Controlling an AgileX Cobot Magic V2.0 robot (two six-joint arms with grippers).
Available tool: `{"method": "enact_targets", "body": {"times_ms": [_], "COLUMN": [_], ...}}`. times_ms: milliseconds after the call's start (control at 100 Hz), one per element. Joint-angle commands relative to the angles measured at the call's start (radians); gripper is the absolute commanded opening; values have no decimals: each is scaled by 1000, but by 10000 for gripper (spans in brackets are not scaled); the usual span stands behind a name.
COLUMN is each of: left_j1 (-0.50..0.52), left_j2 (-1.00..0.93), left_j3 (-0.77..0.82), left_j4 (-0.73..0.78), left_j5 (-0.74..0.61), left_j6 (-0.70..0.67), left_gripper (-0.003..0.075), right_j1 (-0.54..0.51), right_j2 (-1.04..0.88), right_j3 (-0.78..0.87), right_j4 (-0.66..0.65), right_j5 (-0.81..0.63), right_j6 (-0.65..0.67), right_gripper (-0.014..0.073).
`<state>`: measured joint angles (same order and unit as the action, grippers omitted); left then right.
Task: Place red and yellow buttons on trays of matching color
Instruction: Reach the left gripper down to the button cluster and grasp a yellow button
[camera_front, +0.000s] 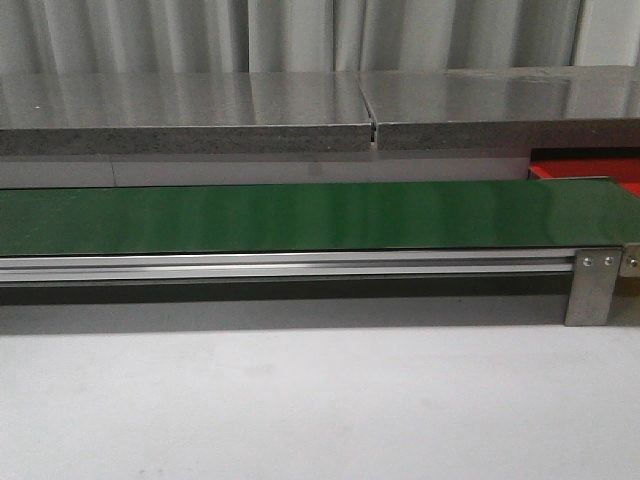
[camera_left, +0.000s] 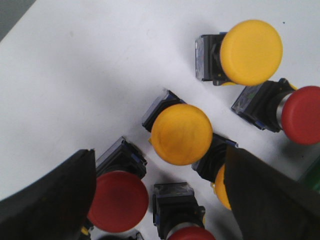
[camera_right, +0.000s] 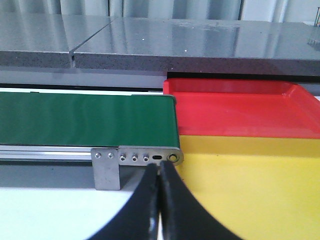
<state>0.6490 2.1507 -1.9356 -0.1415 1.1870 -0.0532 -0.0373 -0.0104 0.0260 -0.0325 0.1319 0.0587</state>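
Note:
I need to lower my left gripper about 5 cm toward the yellow cap before I close on the cap. White table is between my fingers and the cap in the left wrist view.
Several buttons lie in a cluster on the white table in the left wrist view. Yellow caps show on one button and another; red caps show on one button and another. My left gripper hangs open above the cluster, holding nothing. One black finger partly covers the near red button. The right wrist view shows the red tray behind the yellow tray, both bare. My right gripper is shut on nothing, in front of the trays. The front view shows only an edge of the red tray.
A long green belt on an aluminium frame runs across the table, ending beside the trays at a metal bracket. Grey stone-like shelves stand behind it. White tabletop lies in front of the belt.

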Motion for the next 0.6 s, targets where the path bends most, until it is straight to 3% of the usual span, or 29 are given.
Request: {"method": "enact_targets", "body": {"times_ms": [0,190,590], "left_j1": [3,-6,-8], "left_j2": [-43,-19,17], "left_j3": [-58,-85,-89], "left_j4": [-24,-72,-77], "left_j5": [-15,-22,-33], "left_j6": [-10,67,68], "left_gripper": [511,511,511], "right_j1": [-8,-8,-8], "right_j2": [-15,-15,-15], "right_j3": [-9,-9,-9], "right_j4": [-7,-7,-7], "right_j5": [-77,-77,-77], "right_j6": [-3,-3,-3], "right_gripper": [-67,-67,-67]}}
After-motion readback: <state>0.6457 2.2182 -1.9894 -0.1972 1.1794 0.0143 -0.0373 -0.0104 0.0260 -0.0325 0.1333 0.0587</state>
